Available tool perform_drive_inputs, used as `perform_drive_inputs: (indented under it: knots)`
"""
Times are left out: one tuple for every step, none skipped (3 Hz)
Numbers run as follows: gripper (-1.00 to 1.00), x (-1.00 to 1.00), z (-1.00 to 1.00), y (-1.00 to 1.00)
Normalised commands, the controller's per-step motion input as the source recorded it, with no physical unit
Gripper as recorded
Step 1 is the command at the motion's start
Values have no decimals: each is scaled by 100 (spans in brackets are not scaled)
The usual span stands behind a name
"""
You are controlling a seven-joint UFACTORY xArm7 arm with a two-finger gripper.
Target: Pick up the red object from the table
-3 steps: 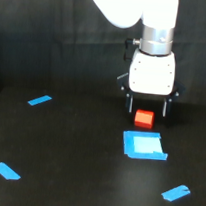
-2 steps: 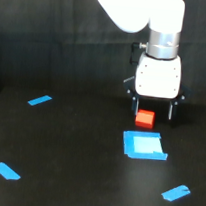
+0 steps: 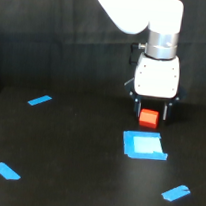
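Observation:
The gripper grabs the red object by its opposite sides next, to lift the red object off the table.
The red object [image 3: 149, 118] is a small red-orange block resting on the black table [image 3: 72, 153], just behind a blue square patch [image 3: 144, 145]. My gripper [image 3: 150, 115] has come down over it from above. Its dark fingers [image 3: 136, 109] stand on either side of the block, the left one close against it. A narrow dark gap still shows at the right finger. The gripper is open around the block. The white wrist body hides the top of the fingers.
Blue tape strips lie on the table at the exterior view's left [image 3: 39, 100], at its lower left [image 3: 6, 170] and at its lower right [image 3: 175, 192]. A black curtain hangs behind the table.
The arm has shifted a little sideways over the block. The block now sits slightly further toward the exterior view's right, between the fingers.

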Motion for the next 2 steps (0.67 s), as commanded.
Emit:
perform_drive_inputs:
  knots:
    - [-91,17,-50,9]
    - [-100,22,-61,5]
